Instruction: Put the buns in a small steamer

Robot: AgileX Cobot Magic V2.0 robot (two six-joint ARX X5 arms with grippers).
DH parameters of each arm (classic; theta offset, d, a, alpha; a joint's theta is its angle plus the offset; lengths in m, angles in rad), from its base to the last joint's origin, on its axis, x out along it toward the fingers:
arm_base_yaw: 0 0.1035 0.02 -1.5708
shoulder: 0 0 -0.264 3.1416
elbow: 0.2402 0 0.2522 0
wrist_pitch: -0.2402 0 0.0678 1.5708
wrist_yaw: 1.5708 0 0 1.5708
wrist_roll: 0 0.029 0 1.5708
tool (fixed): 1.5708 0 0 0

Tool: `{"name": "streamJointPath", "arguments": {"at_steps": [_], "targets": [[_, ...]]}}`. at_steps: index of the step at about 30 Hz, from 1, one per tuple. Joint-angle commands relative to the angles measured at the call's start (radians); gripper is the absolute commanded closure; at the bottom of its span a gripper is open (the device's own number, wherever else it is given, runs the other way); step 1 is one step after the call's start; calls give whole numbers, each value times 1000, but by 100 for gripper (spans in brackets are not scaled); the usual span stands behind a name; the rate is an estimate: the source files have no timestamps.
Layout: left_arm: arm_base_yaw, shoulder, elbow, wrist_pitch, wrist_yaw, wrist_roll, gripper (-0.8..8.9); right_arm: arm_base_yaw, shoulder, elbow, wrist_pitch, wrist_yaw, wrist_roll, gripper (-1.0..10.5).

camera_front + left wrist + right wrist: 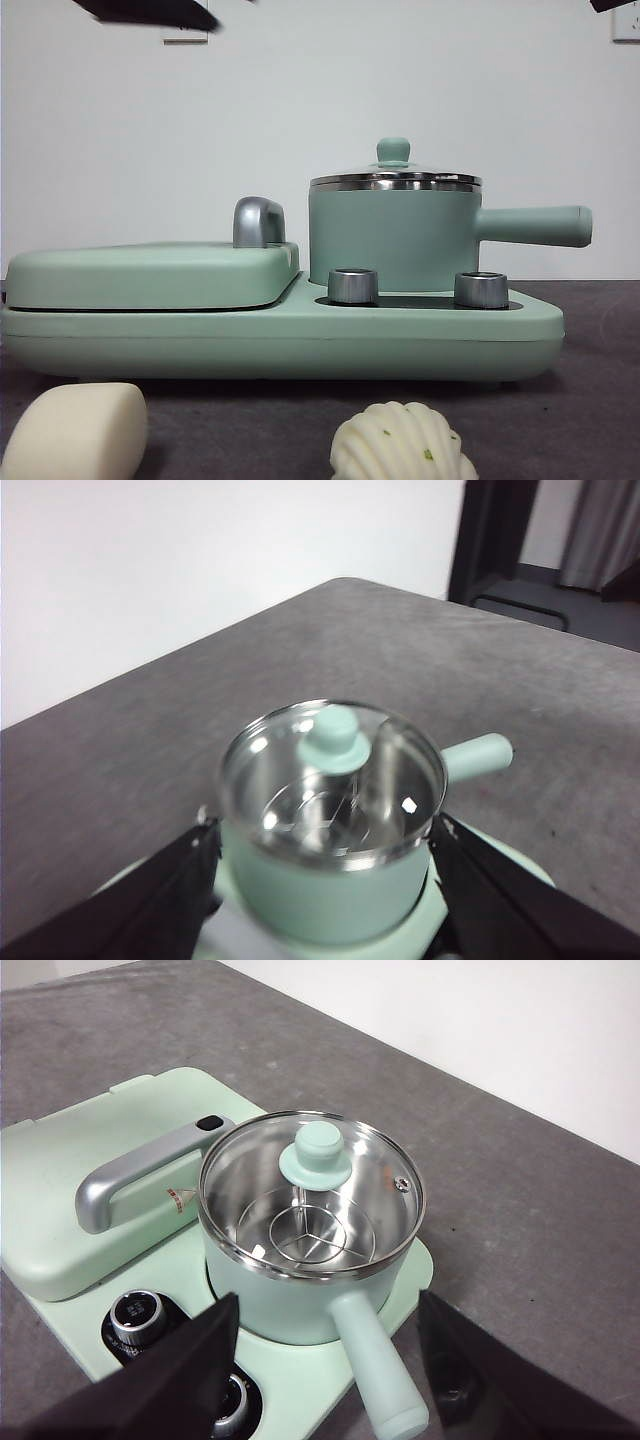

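The glass lid is wider than the left gripper's open fingers, so the robot next needs to grab the lid with that gripper by its narrow green knob [393, 152] [335, 732].
Two cream-white buns lie on the dark table in front of the appliance: a smooth rounded block [80, 432] and a ridged shell-shaped one with green flecks [402, 445]. The small steamer [392, 238], a mint-green pot with a side handle [535, 225], stands closed under its glass lid [395, 180]. My left gripper [325, 885] is open above and to the left of the steamer [320, 895]. My right gripper [330, 1370] is open, about as high up, over the steamer's handle [375, 1365]. Neither holds anything. The buns are out of both wrist views.
The steamer sits on a mint-green base [300, 335] with two steel knobs [352, 285]. A flat hinged griddle [150, 275] with a chrome handle [258, 222] is next to it. Black arm tips show at the top corners [150, 12].
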Motion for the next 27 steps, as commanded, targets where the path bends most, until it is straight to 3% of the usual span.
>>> {"name": "streamJointPath", "arguments": {"at_steps": [1, 7, 27], "targets": [[-40, 93, 19, 124, -3, 6, 474, 4, 5, 19, 6, 0, 18, 662], [-86, 277, 57, 272, -26, -46, 475, 4, 5, 19, 6, 0, 25, 662], [-149, 703, 374, 280, -26, -35, 474, 4, 7, 19, -2, 2, 47, 662]]}}
